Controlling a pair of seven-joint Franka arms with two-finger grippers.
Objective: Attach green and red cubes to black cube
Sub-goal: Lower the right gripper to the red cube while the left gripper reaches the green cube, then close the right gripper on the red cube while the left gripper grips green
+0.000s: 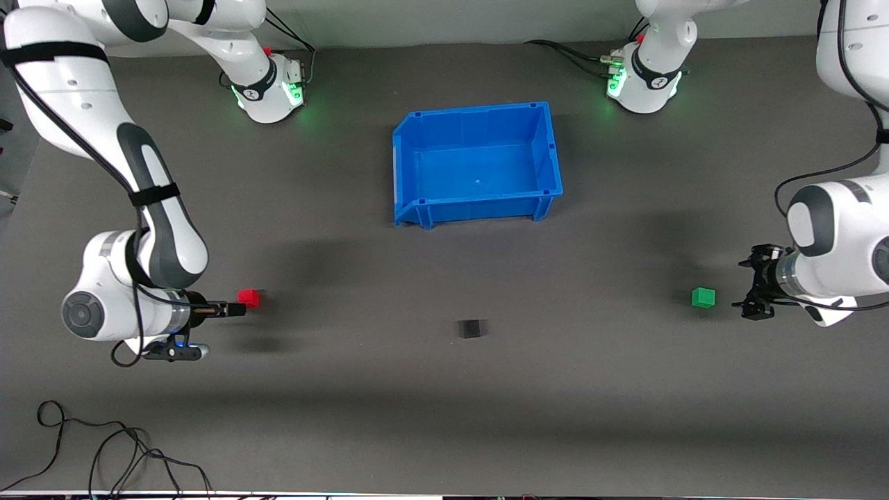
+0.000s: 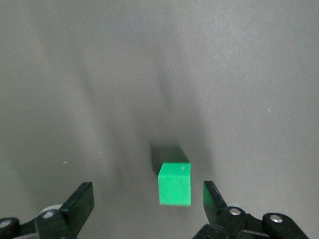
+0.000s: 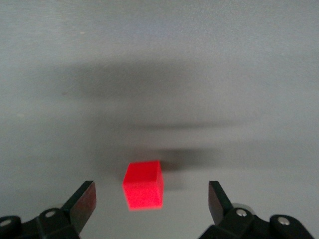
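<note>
The red cube sits ahead of the open fingers in the right wrist view, so my right gripper should lower about 5 cm before closing on the cube.
The red cube (image 1: 248, 298) lies on the grey mat toward the right arm's end. My right gripper (image 1: 238, 309) is low beside it and open. In the right wrist view the red cube (image 3: 143, 185) sits just ahead of the right gripper (image 3: 149, 199), between the spread fingers and touching neither. The green cube (image 1: 703, 297) lies toward the left arm's end. My left gripper (image 1: 749, 288) is low beside it and open. In the left wrist view the green cube (image 2: 175, 183) sits off-centre in the left gripper (image 2: 147, 199), close to one finger (image 2: 212, 198). The black cube (image 1: 470, 328) lies alone between them.
An empty blue bin (image 1: 403, 173) stands on the mat midway between the two arm bases, farther from the front camera than the black cube. Loose black cables (image 1: 104, 451) lie at the table's near edge at the right arm's end.
</note>
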